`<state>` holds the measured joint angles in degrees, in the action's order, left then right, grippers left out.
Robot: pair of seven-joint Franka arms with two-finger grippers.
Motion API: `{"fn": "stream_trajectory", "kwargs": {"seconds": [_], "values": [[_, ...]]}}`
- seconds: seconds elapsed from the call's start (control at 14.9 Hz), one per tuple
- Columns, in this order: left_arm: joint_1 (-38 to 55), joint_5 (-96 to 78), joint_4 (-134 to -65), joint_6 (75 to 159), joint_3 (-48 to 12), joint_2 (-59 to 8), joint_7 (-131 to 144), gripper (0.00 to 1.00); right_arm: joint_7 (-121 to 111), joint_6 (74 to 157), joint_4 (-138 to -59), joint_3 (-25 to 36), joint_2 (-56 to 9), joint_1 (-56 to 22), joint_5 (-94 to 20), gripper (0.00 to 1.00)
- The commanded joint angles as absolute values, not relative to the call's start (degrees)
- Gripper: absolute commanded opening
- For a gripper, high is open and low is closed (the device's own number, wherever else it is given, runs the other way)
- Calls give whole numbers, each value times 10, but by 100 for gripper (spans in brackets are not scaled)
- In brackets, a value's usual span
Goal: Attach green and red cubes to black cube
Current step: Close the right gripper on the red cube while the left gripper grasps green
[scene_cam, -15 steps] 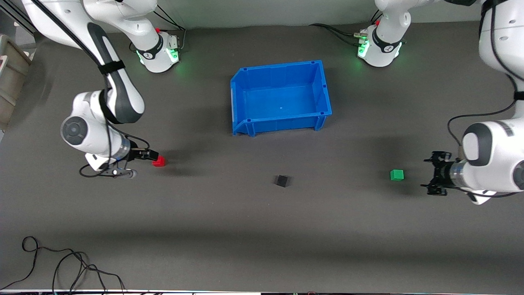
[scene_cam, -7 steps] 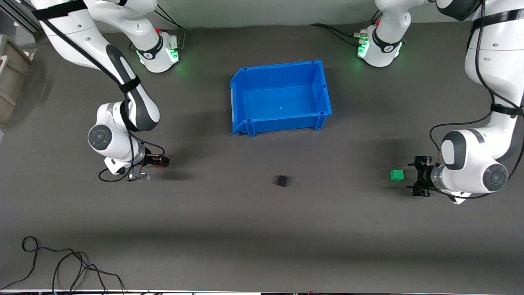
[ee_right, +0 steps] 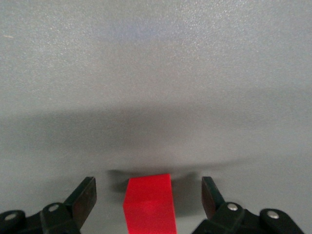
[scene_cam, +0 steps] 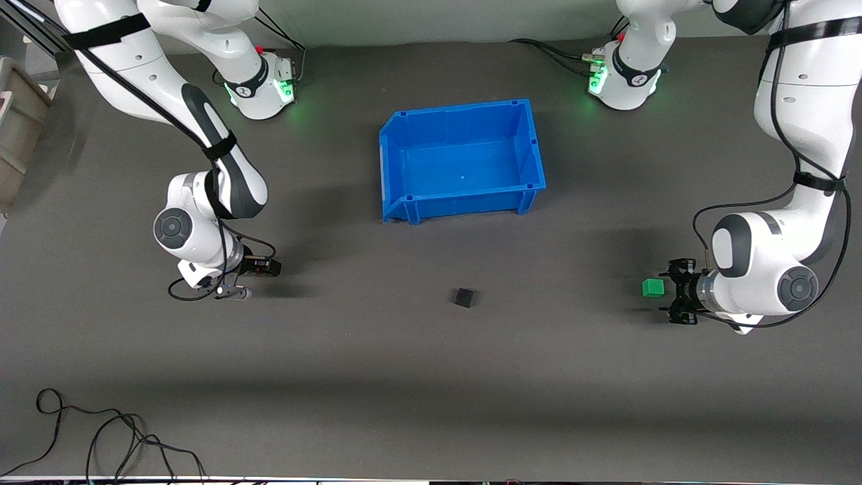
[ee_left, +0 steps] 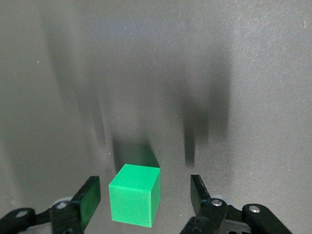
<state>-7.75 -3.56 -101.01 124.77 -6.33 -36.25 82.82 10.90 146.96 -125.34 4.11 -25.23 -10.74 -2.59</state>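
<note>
The robot's right gripper needs to close on the red cube (ee_right: 148, 204), as its fingers are low over the table beside the cube in the right wrist view.
The green cube (scene_cam: 652, 287) sits on the table toward the left arm's end. My left gripper (scene_cam: 673, 291) is low beside it and open; in the left wrist view the green cube (ee_left: 135, 201) lies between the spread fingertips (ee_left: 89, 200), touching neither. My right gripper (scene_cam: 269, 267) is low at the right arm's end and open. It hides the red cube in the front view; in the right wrist view the red cube (ee_right: 148, 204) lies between the open fingers (ee_right: 84, 195). The black cube (scene_cam: 465, 297) stands alone mid-table.
A blue bin (scene_cam: 465, 200) stands empty, farther from the front camera than the black cube. Loose black cables (scene_cam: 101, 438) lie at the near edge toward the right arm's end. A beige box (scene_cam: 17, 121) sits off the table's edge there.
Both arms have moved in toward the middle. My right gripper has slid round the red cube, which no longer shows in the front view. My left gripper has closed in on the green cube.
</note>
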Motion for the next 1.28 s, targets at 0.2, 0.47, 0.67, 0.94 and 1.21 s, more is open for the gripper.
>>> {"fn": "stream_trajectory", "kwargs": {"seconds": [0.2, 0.47, 0.67, 0.94, 1.21], "values": [[-64, -40, -1043, 1274, -58, -344, 846, 41, 110, 1480, -1259, 41, -252, -110, -36, 81], [-64, -38, -1048, 1275, -53, -341, 847, 50, 110, 1480, -1259, 41, -253, -110, -36, 65], [-65, -36, -1054, 1281, -53, -341, 853, 54, 110, 1479, -1259, 40, -254, -110, -36, 57], [-62, -35, -1054, 1283, -53, -344, 860, 56, 110, 1477, -1262, 40, -253, -110, -36, 21], [-61, -31, -1054, 1298, -52, -347, 874, 58, 128, 1456, -1261, 41, -239, -110, -49, 0]]}}
